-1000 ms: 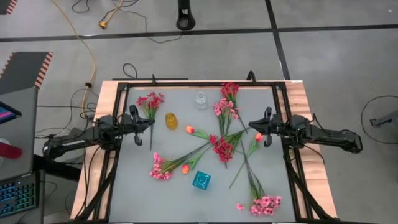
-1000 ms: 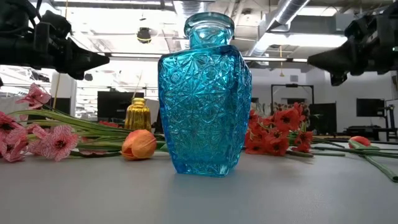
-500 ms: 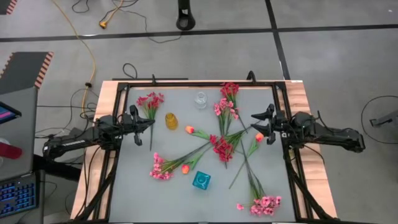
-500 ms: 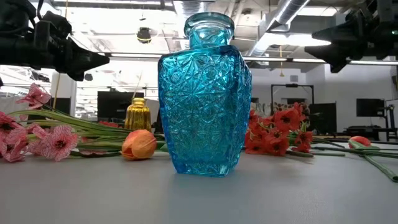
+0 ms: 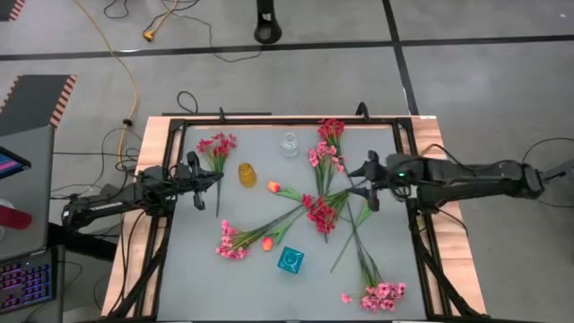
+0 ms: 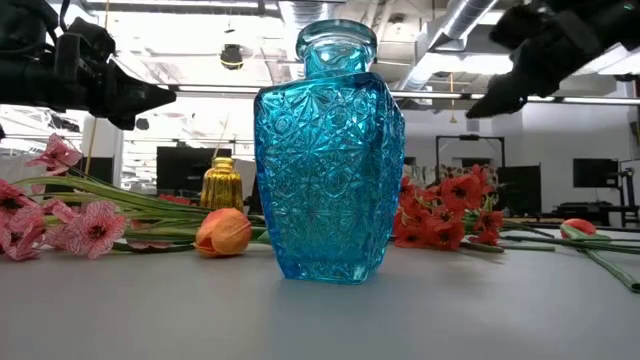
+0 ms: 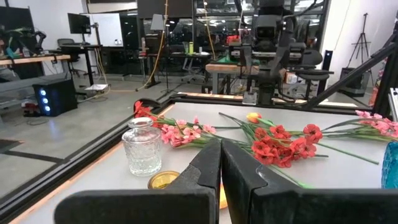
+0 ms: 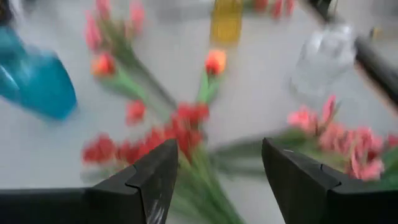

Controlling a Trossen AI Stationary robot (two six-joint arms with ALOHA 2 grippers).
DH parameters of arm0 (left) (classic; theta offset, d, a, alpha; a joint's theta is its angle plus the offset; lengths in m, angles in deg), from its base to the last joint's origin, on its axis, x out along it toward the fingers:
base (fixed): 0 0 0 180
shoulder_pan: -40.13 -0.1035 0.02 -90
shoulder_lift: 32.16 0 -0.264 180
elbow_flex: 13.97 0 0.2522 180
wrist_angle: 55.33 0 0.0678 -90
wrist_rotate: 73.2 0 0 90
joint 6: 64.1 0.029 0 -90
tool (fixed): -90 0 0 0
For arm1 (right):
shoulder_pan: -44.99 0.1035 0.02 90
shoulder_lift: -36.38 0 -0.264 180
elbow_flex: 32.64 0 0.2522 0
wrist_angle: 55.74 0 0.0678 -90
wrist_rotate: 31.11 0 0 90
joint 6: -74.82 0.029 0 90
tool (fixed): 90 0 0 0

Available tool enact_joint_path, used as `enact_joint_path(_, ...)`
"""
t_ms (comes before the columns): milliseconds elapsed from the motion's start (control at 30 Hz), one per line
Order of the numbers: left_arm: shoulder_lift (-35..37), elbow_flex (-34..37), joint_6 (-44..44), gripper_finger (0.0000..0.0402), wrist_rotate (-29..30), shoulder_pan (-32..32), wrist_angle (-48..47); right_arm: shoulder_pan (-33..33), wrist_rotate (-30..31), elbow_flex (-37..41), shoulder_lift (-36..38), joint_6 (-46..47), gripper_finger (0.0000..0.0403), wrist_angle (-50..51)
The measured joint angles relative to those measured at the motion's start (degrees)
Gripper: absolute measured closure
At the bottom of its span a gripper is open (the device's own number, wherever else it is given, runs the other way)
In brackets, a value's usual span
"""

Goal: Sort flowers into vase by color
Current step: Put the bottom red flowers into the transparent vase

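I will grab the dark-red spray by its green stems with my right gripper next, to sort it into the clear glass vase [image 5: 289, 144] [image 8: 324, 57].
Flowers lie loose on the grey table: dark-red sprays [image 5: 217, 144] [image 5: 332, 128] [image 5: 321, 213], pink sprays [image 5: 325, 159] [image 5: 231, 242] [image 5: 384, 294] and orange tulips [image 5: 273, 187] [image 5: 267, 243]. A blue vase [image 5: 290, 260] stands near the front, a yellow vase [image 5: 247, 174] and a clear glass vase [image 5: 289, 144] farther back. My right gripper [image 5: 366, 182] hangs open above the stems right of the middle, and its wrist view looks down on red blossoms [image 8: 168, 134]. My left gripper [image 5: 215, 179] stays shut beside the yellow vase, holding nothing.
A black frame [image 5: 269, 124] runs round the table, with wooden edges outside it. Crossing green stems [image 5: 350, 229] cover the middle and right of the table. Bare grey surface lies at the near left [image 5: 193, 278] and between the blue vase and the near-right pink spray.
My right gripper has opened wide. It has reached from the right edge toward the table's middle, over the flowers, rising and tipping its fingers downward.
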Motion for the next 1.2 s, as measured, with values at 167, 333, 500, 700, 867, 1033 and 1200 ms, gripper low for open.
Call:
enact_joint_path(167, -0.02, -0.01, -0.09, 0.0401, 0.00, 0.00, 0.02, 1.00, 0.01, -6.16, -10.58, -6.16, 0.0142, 5.85)
enact_joint_path(333, 0.00, 0.00, -0.11, 0.0401, 0.00, 0.00, 0.02, 1.47, 0.00, -9.54, -20.01, -12.63, 0.0142, 7.48)
enact_joint_path(500, -0.02, 0.00, -0.13, 0.0401, 0.00, 0.02, 0.00, 1.52, 0.02, -12.02, -28.81, -16.94, 0.0143, 10.31)
enact_joint_path(700, -0.02, 0.00, -0.13, 0.0401, 0.00, 0.00, 0.01, 1.52, 0.16, -15.63, -37.75, -20.51, 0.0143, 13.66)
enact_joint_path(867, -0.01, 0.00, -0.14, 0.0401, 0.00, 0.02, 0.00, 1.52, 2.96, -18.72, -43.38, -21.75, 0.0143, 17.84)
enact_joint_path(1033, -0.01, -0.01, -0.14, 0.0401, 0.01, 0.00, 0.02, 1.47, 4.55, -20.83, -48.10, -23.43, 0.0143, 21.52)
enact_joint_path(1200, -0.01, 0.00, -0.15, 0.0401, 0.00, 0.02, 0.01, 0.68, 4.52, -21.77, -52.61, -23.51, 0.0144, 21.51)
